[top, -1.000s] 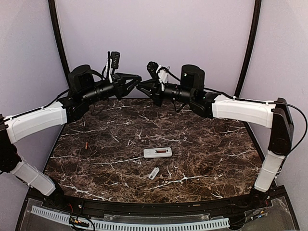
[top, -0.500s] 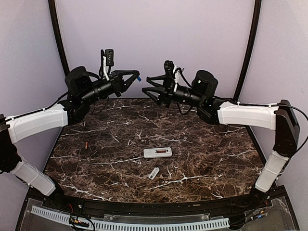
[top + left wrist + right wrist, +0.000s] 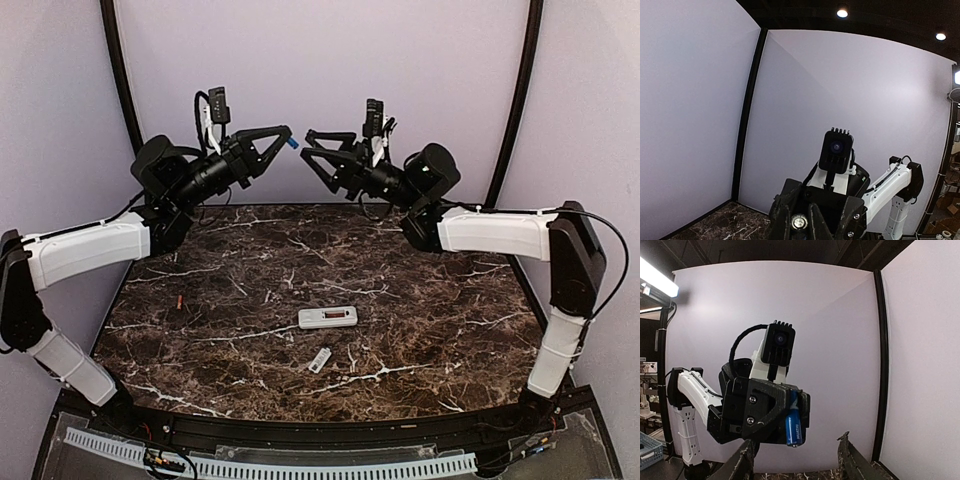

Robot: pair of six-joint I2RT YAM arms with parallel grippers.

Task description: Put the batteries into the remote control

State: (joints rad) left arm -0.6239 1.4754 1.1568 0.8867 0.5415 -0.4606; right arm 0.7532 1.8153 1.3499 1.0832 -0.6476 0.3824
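The other end of the blue battery has to stay free to go into the remote control's compartment, so the robot's right gripper needs to grab the battery by its exposed end (image 3: 294, 144) (image 3: 794, 434) next.
High over the back of the table, my left gripper (image 3: 285, 138) is shut on a blue battery (image 3: 291, 143). In the right wrist view the battery (image 3: 793, 424) stands upright between the left gripper's black fingers (image 3: 760, 407). Its silver end (image 3: 799, 221) shows between my own fingers in the left wrist view. My right gripper (image 3: 304, 147) faces it a short way off, open and holding nothing, and its fingers (image 3: 746, 461) are spread wide. The white remote control (image 3: 328, 317) lies flat at the table's middle, far below both grippers.
A small flat white loose piece (image 3: 320, 360) lies just in front of the remote. A tiny red item (image 3: 180, 300) rests on the marble at the left. Lilac walls close in the back and sides.
The two grippers met tip to tip, then both rose and drew apart. The right gripper opened and the battery stayed in the left gripper, which closed on it.
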